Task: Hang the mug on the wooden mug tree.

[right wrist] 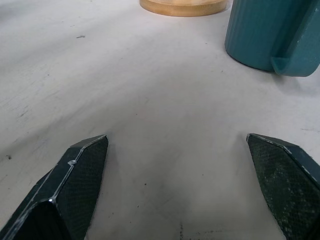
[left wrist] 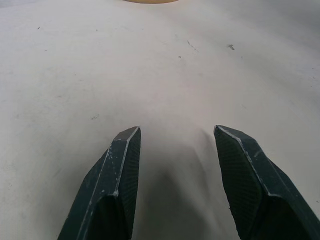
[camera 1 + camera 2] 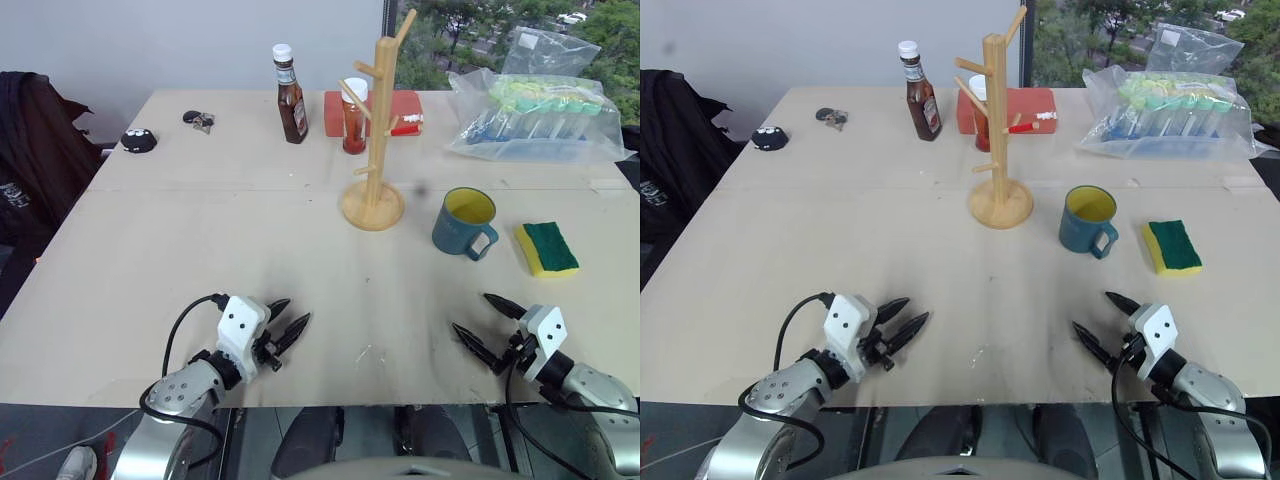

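Observation:
Next, my right gripper grabs the mug by its narrow handle to hang it, since the mug's round body is wider than my open fingers.
The mug, dark teal-blue with a yellow inside, stands upright on the table right of centre, its handle turned toward the near right. Just left of it rises the wooden mug tree, whose pegs are all bare. My right gripper hovers low at the table's near edge, open wide and empty, with the mug and the tree's base ahead of it. My left gripper is at the near left, fingers a little apart with nothing between them; the tree's base lies far ahead.
Behind the tree stand a brown sauce bottle, a white-capped jar and a red box. A yellow-green sponge lies right of the mug. A plastic bag sits at the back right, keys at the back left.

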